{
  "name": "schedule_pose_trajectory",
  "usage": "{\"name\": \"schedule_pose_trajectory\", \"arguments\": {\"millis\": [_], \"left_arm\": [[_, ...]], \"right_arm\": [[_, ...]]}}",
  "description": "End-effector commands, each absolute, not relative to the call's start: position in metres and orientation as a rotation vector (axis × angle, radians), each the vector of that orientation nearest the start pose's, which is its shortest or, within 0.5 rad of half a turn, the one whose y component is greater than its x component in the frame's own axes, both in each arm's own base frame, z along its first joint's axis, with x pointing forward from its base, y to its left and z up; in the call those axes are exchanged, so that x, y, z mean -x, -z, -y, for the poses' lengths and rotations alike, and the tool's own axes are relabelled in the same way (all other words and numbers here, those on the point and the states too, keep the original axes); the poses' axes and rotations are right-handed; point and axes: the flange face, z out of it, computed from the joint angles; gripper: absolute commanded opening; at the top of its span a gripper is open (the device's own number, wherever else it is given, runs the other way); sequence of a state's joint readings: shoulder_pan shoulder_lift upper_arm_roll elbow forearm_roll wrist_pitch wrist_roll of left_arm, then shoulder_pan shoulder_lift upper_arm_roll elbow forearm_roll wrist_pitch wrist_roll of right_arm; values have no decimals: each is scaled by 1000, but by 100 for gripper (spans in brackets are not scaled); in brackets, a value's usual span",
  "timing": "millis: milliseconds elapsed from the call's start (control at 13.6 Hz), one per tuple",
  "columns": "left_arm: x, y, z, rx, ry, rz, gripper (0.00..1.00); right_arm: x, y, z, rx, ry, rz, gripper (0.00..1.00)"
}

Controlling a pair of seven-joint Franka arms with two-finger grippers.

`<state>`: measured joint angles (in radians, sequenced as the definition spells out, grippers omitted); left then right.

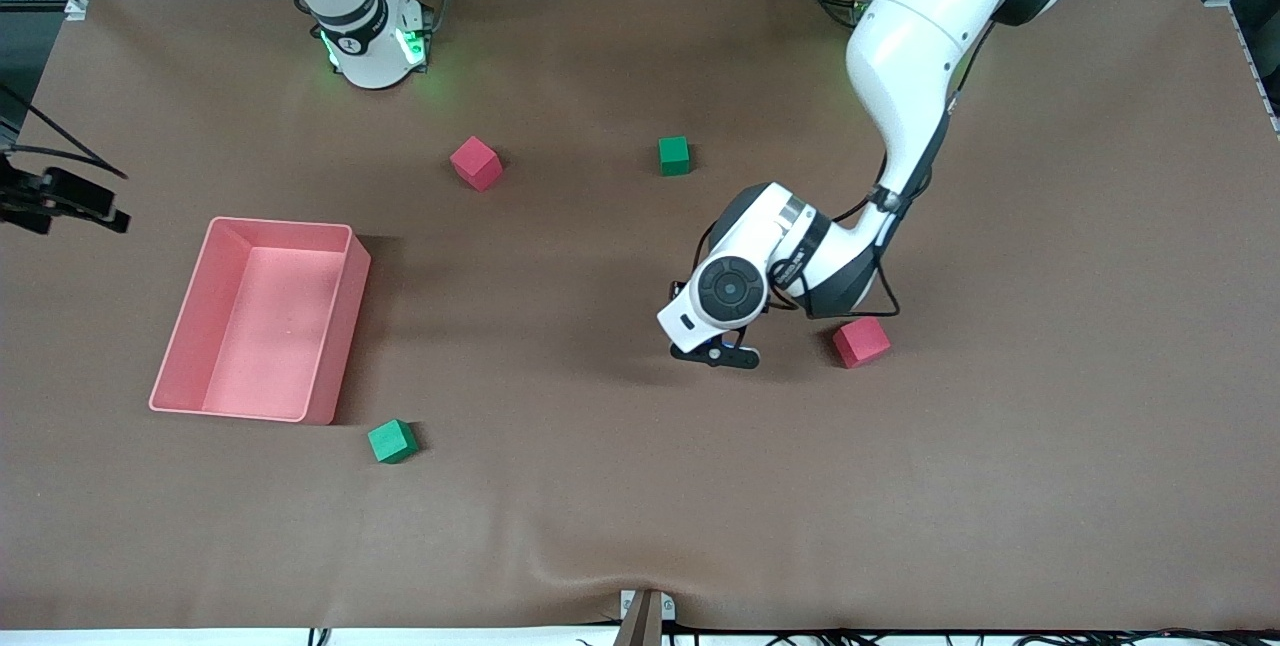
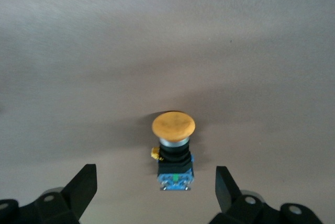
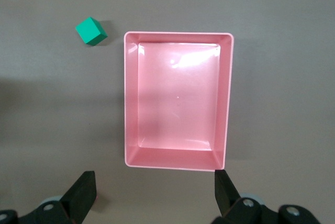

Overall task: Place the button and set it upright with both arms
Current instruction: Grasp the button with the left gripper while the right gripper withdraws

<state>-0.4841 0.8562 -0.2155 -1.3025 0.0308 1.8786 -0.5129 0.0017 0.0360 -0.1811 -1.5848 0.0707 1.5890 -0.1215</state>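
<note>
The button's orange cap (image 2: 174,126) needs to stay free so the button can be placed upright. My left gripper needs to grab the button by its black body (image 2: 175,155).
The button shows only in the left wrist view, on the brown mat: a round orange cap (image 2: 173,125) on a black and blue body (image 2: 176,170). It lies on its side. My left gripper (image 2: 156,185) is open, its fingers (image 2: 85,185) on either side of the button and apart from it. In the front view the left gripper (image 1: 716,354) is low over the mat's middle and hides the button. My right gripper (image 3: 155,191) is open and empty, high above the mat beside a short end of the pink bin (image 3: 177,158).
The pink bin (image 1: 338,326) lies toward the right arm's end. A pink cube (image 1: 861,342) sits close beside the left hand. Another pink cube (image 1: 476,162) and a green cube (image 1: 674,155) lie farther from the camera. A green cube (image 1: 392,441) (image 3: 90,31) sits near the bin's corner.
</note>
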Motion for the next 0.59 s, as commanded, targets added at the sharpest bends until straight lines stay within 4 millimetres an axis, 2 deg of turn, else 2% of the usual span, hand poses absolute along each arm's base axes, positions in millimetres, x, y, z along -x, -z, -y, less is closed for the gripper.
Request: {"name": "schedule_pose_trajectory", "arguments": {"millis": [0,147,294,514], "left_arm": [[-566,-202,448,3075,-453,-180,100],[-561,-193,446,3053,-479,-185,96],[-559,-183,445,3043,-499,-189,88],[-556,-180,444,3030,-516,-187,80]], "right_arm": [[-555,-630,93,3098,-33,-197,100],[-554,-640,84,3115,-35,-194,100],[-557,-645,65,3131,-20,-155,100],[-558,-651,55,3120,2,-143,100]]}}
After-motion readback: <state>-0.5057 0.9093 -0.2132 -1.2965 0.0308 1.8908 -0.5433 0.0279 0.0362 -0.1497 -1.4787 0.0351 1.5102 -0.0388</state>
